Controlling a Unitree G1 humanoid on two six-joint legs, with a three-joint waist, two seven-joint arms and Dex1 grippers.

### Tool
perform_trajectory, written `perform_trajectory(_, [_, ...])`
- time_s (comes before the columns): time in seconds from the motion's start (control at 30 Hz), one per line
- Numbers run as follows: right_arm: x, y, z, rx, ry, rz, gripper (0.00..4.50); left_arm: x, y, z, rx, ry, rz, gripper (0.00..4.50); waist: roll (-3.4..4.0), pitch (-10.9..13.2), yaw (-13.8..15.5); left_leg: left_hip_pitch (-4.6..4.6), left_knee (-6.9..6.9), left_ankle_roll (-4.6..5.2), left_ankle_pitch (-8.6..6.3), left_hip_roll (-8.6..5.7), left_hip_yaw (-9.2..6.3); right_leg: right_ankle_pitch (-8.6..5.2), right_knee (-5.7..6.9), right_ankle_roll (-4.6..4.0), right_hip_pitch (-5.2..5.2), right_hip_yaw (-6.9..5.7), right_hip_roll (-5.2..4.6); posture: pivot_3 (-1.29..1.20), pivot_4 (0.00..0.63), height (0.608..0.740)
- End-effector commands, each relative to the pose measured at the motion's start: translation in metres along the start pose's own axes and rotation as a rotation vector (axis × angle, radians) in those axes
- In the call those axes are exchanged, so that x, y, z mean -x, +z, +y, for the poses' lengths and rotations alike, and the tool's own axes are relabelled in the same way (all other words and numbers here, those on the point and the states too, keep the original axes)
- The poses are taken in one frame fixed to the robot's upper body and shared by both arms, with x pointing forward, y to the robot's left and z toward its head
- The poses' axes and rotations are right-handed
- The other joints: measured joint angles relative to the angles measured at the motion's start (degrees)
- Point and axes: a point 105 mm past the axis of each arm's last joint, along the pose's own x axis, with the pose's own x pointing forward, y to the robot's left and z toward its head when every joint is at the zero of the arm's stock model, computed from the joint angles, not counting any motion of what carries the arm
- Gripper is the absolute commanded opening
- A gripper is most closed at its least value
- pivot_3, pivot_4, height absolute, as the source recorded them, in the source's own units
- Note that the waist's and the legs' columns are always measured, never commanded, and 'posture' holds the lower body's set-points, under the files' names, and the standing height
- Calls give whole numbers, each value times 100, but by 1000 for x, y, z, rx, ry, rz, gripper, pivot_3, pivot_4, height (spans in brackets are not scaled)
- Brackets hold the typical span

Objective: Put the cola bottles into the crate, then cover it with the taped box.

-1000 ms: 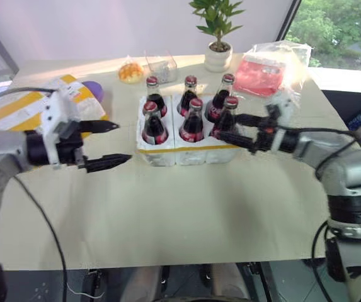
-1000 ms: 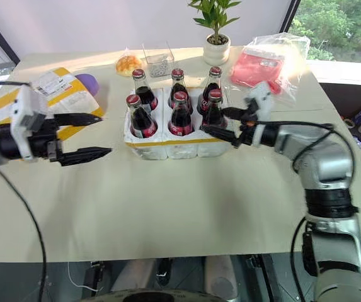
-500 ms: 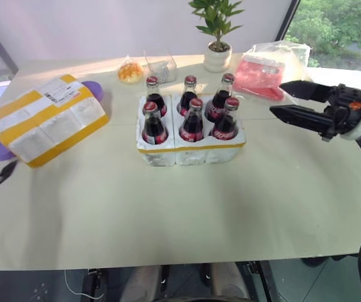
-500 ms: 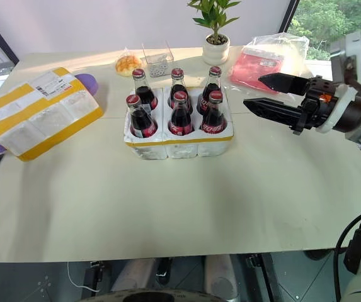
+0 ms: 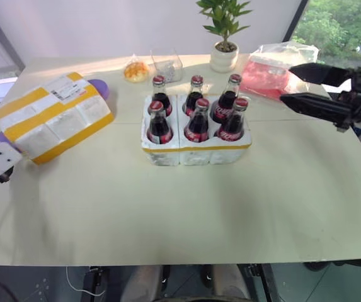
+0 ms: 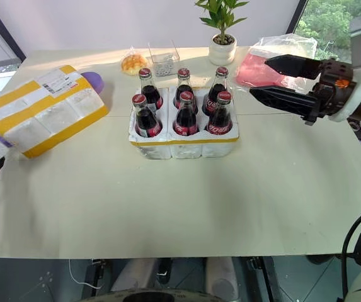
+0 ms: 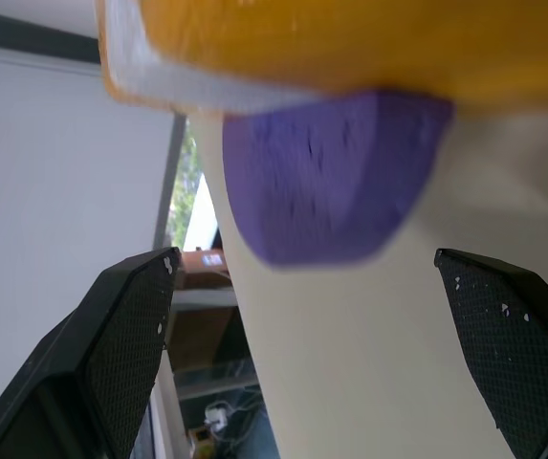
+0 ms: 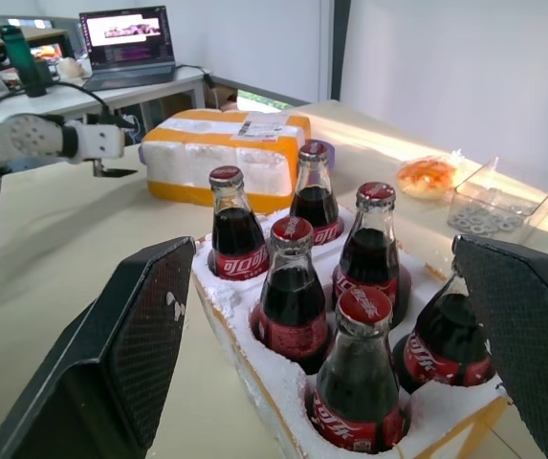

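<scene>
I shouldn't close my left gripper yet, because its fingers are short of the taped box point(image 7: 331, 48) and its purple end point(image 7: 326, 177), and would miss. I need to move my left gripper toward the box first.
Several cola bottles point(image 5: 197, 119) with red caps stand upright in the wells of the white foam crate point(image 5: 196, 151) at the table's middle. The taped box point(image 5: 51, 119), white foam with yellow stripes and a shipping label, lies at the far left. My left gripper point(image 7: 302, 258) is open at the table's left edge, level with the box's near purple end point(image 7: 336, 172), which sits just beyond its fingertips without touching them. My right gripper point(image 5: 287, 82) hovers open and empty to the right of the crate, above the table, pointing towards the bottles point(image 8: 350, 382).
Behind the crate stand a potted plant point(image 5: 224, 47), a pink packet in clear plastic point(image 5: 271, 66), a wrapped bun point(image 5: 136, 70) and a clear tub point(image 5: 167, 63). Bare tabletop point(image 5: 186, 214) stretches in front of the crate. A desk with a laptop point(image 8: 125, 33) stands beyond the table's left side.
My left gripper swung from the left of the crate out to the table's left edge by the taped box. My right gripper drew back from the bottles, up and to the right.
</scene>
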Motion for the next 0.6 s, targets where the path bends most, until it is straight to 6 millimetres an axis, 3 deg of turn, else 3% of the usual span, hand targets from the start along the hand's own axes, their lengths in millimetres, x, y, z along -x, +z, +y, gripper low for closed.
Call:
perform_trajectory(0.03, [3, 20, 10, 68, 14, -34, 4416, -8, 3, -1, -38, 46, -15, 4500, 0, 0, -12, 0, 0, 0, 0, 0, 2, 0, 2, 0, -2, 1, 0, 0, 150, 740])
perform_trajectory(0.23, [5, 26, 13, 75, 8, -37, 4416, -19, 6, -10, -61, 48, 0, 4500, -1, -1, -7, 0, 6, 1, 1, 1, 6, 1, 16, 2, -6, 4, 1, 0, 150, 740])
perform_trajectory(0.37, [7, 25, 13, 80, -7, -16, 4416, -23, 2, -8, 24, 64, 43, 4500, -2, -1, -2, 0, 9, 2, 1, -1, 6, 1, 18, 3, -5, 3, 0, 0, 150, 740])
perform_trajectory(0.6, [15, 17, 15, 65, -24, 45, 4500, -28, 13, -4, -4, 61, 19, 992, -4, -3, 14, 0, 13, 2, 1, -2, 6, 2, 21, 4, -3, 3, -2, 0, 150, 740])
